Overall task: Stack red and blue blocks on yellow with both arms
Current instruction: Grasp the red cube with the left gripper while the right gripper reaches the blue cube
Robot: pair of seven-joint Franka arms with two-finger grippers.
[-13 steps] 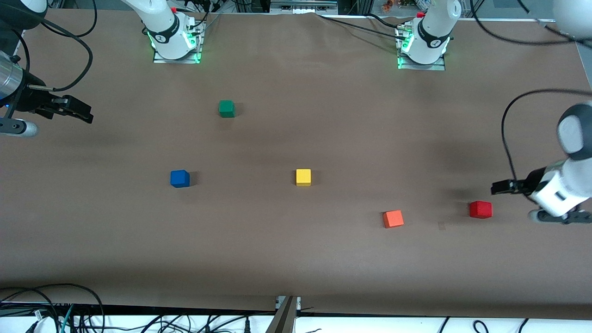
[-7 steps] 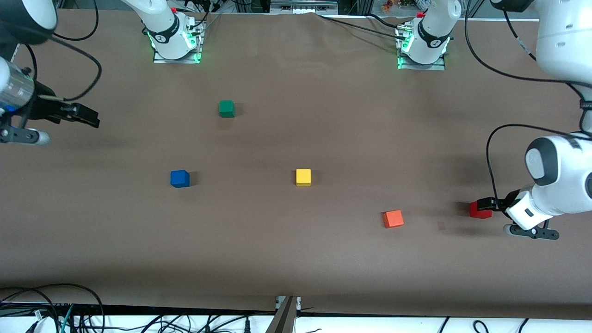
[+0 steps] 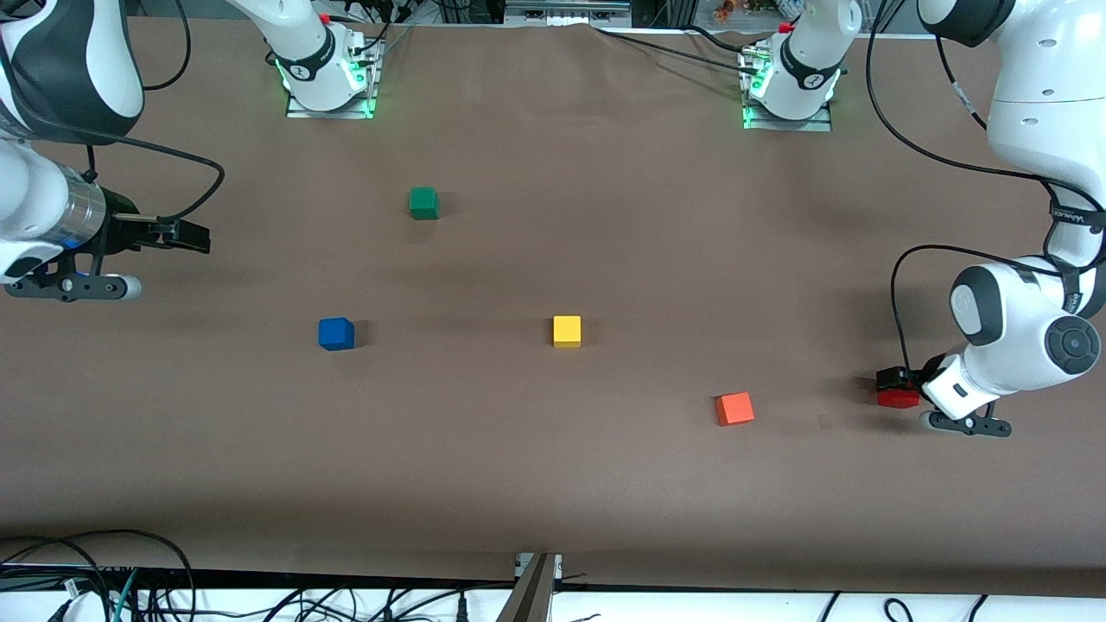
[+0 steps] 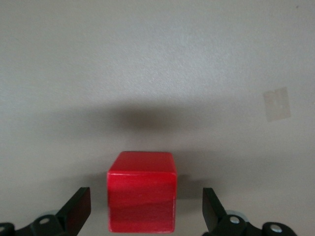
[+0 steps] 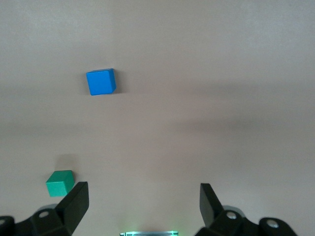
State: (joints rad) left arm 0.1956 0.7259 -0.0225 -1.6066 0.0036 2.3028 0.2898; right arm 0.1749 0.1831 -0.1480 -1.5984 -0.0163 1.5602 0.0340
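My left gripper closes on the red block now, since its fingers are on either side of the block and closing would catch it.
The red block (image 3: 899, 398) sits on the table at the left arm's end. My left gripper (image 3: 895, 381) is down around it and open; in the left wrist view the red block (image 4: 141, 182) stands between the fingers of the left gripper (image 4: 144, 202) with a gap on each side. The blue block (image 3: 336, 333) and the yellow cube (image 3: 567, 331) sit apart mid-table. My right gripper (image 3: 192, 235) is open and empty, up over the right arm's end. The right wrist view shows the right gripper (image 5: 142, 196) and the blue block (image 5: 101, 81).
An orange cube (image 3: 734, 409) lies between the yellow cube and the red block, nearer the front camera. A green cube (image 3: 423, 203) lies toward the robots' bases and shows in the right wrist view (image 5: 60, 183). A pale tape mark (image 3: 825, 422) is beside the red block.
My left gripper came down and in from the table's end until its fingers stand around the red block. My right gripper moved down over the table. No block moved.
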